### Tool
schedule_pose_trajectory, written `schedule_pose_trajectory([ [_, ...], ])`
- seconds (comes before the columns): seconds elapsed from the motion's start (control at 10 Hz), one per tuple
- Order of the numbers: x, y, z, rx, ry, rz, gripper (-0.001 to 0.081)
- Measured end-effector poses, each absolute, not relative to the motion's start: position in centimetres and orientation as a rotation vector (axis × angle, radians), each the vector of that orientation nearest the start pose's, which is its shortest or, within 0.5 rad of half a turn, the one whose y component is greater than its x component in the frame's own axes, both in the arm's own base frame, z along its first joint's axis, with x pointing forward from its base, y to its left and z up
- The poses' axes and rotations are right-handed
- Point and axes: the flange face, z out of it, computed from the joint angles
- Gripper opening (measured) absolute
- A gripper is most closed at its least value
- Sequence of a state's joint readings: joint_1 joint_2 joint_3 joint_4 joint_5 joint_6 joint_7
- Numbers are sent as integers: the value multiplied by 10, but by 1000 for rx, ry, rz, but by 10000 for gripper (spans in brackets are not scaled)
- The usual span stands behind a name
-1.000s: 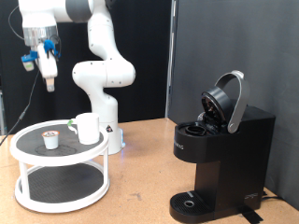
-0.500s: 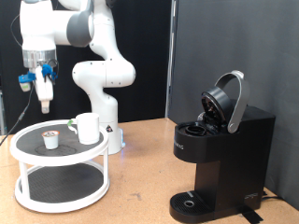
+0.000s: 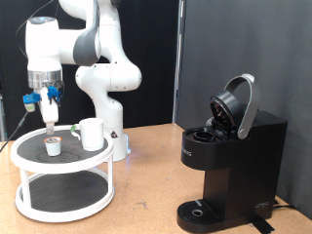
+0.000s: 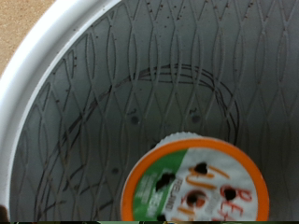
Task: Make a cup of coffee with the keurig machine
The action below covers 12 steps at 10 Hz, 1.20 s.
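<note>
My fingers are still above the pod's foil lid (image 4: 198, 187) over the grey mesh (image 4: 121, 84) and would miss if they closed now. My gripper needs to go down to the pod first, then close on it.
The white cup (image 3: 91, 134) stands on the top shelf of a round white two-tier stand (image 3: 29, 156), at the exterior view's left. Beside it sits a small pod (image 3: 53, 145). My gripper (image 3: 49, 117) hangs point-down a short way above the pod, touching nothing. In the wrist view the pod (image 4: 196, 183) shows an orange rim and a printed foil lid on the stand's grey mesh (image 4: 121, 84); no fingers show there. The black keurig machine (image 3: 234, 161) stands at the exterior view's right, its rounded lid (image 3: 236, 103) tilted up and open.
The white arm's base (image 3: 105, 88) rises just behind the stand. A dark backdrop closes the rear. A brown tabletop (image 3: 146, 185) stretches between the stand and the machine. The stand's raised white rim (image 4: 33, 70) curves around the mesh.
The gripper has come down from high above the stand to just over the pod. Cup, pod and machine have not moved.
</note>
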<state>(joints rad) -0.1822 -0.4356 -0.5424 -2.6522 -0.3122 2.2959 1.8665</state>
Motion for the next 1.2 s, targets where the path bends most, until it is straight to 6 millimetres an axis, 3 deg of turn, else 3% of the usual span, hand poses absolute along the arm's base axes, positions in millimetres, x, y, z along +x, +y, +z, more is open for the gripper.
schedule_pose_trajectory([
  [0.5, 296, -256, 334, -1200, 2900, -105, 735],
  [0.9, 293, -251, 322, -1190, 2911, -91, 705],
  [1.0, 293, -250, 321, -1190, 2911, -89, 523],
  [1.1, 293, -250, 321, -1190, 2910, -89, 523],
  [1.2, 293, -250, 321, -1187, 2909, -89, 358],
])
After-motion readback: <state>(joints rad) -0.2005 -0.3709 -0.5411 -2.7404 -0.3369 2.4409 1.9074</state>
